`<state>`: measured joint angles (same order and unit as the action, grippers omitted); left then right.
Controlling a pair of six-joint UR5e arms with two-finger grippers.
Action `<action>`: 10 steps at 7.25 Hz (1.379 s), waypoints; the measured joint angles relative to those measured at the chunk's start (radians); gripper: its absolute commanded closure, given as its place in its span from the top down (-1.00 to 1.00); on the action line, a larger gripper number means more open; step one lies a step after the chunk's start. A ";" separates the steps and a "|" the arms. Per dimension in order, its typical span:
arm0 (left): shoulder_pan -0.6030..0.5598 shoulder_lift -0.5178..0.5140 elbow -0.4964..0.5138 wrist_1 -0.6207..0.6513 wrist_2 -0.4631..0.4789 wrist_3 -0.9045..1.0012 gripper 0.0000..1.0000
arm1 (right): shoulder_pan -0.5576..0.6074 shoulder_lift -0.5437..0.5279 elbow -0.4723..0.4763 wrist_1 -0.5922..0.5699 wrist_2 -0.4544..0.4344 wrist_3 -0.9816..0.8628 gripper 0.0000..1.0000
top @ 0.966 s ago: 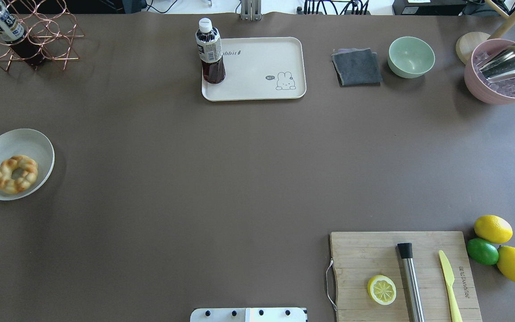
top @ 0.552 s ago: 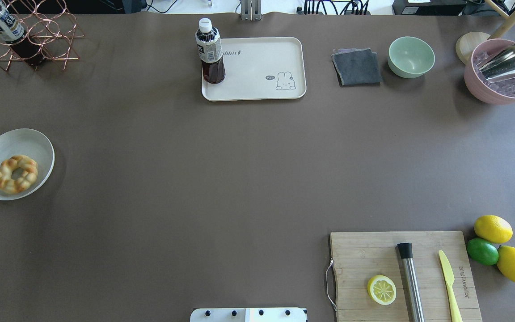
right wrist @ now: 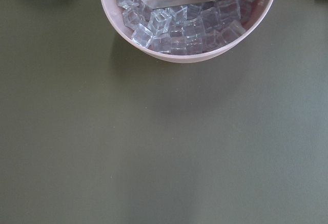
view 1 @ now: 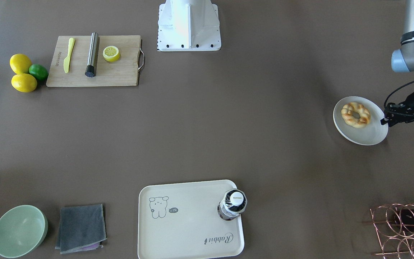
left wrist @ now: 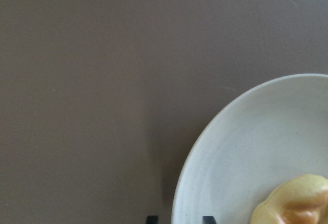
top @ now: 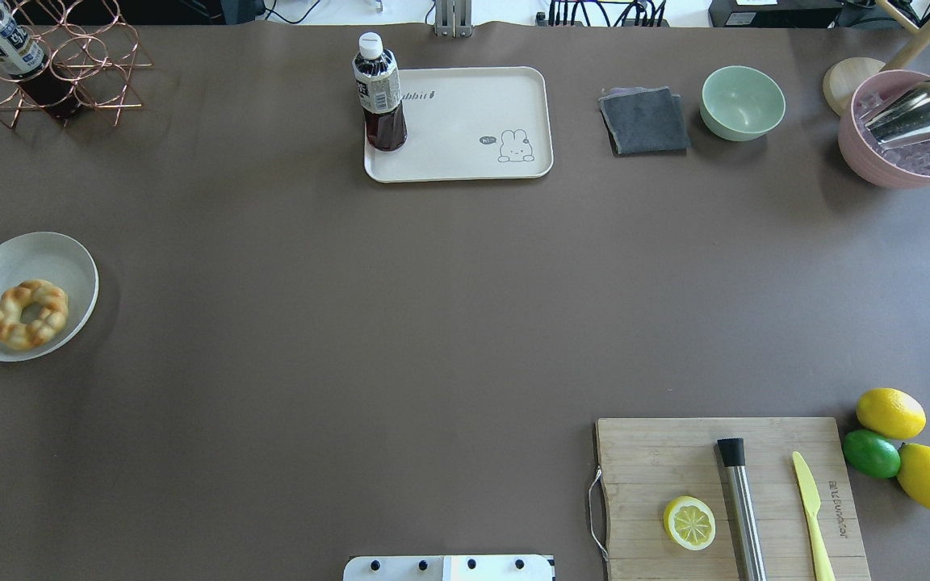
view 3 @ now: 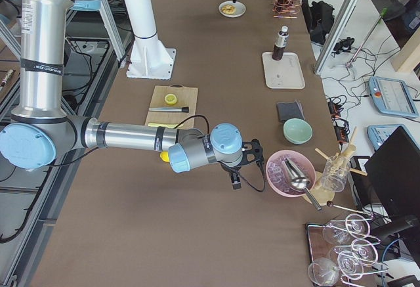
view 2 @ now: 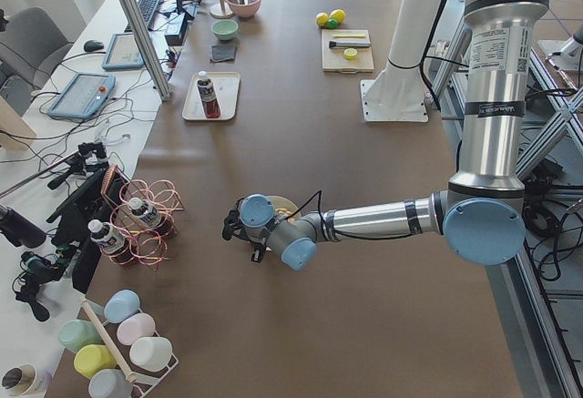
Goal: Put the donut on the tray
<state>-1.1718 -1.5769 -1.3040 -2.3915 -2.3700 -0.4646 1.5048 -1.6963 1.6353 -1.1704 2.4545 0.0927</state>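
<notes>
The plate spreads far wider than my fingers can span, so my left gripper will next pinch it by its thin outer rim (view 1: 385, 123) (left wrist: 177, 199).
The donut (top: 30, 314) lies on a round white plate (top: 29, 254) at the table's left edge; it also shows in the front view (view 1: 355, 114) and at the lower right of the left wrist view (left wrist: 297, 203). The cream rabbit tray (top: 465, 121) stands at the far middle with a dark drink bottle (top: 379, 93) upright on its left end. My left gripper (view 1: 386, 120) hangs beside the plate's outer rim, its two fingertips (left wrist: 152, 218) apart and empty. My right gripper (view 3: 236, 169) hovers next to a pink ice bowl (right wrist: 189, 55); I cannot tell whether it is open or shut.
A copper wire rack (top: 53, 64) with a bottle stands at the far left. A grey cloth (top: 644, 121), a green bowl (top: 743, 102) and the pink bowl (top: 852, 153) line the far right. A cutting board (top: 651, 460) with a lemon half (top: 689, 523), muddler and knife lies near right.
The black tip of my left gripper has edged slightly toward the left edge of the overhead view. The donut, plate and tray have not moved.
</notes>
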 measured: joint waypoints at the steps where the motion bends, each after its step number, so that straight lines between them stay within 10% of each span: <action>1: 0.001 0.000 0.001 0.000 0.000 -0.003 -0.38 | 0.000 0.000 0.001 0.000 0.001 0.000 1.00; 3: 0.001 -0.001 0.004 0.000 0.000 -0.005 -0.95 | 0.000 -0.001 0.001 0.000 0.000 0.001 1.00; 10: -0.009 -0.035 -0.014 0.005 -0.143 -0.132 -1.00 | 0.000 0.018 0.009 -0.002 -0.001 0.033 0.93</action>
<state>-1.1810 -1.6120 -1.3178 -2.3867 -2.5134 -0.5964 1.5048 -1.6778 1.6444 -1.1720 2.4539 0.1255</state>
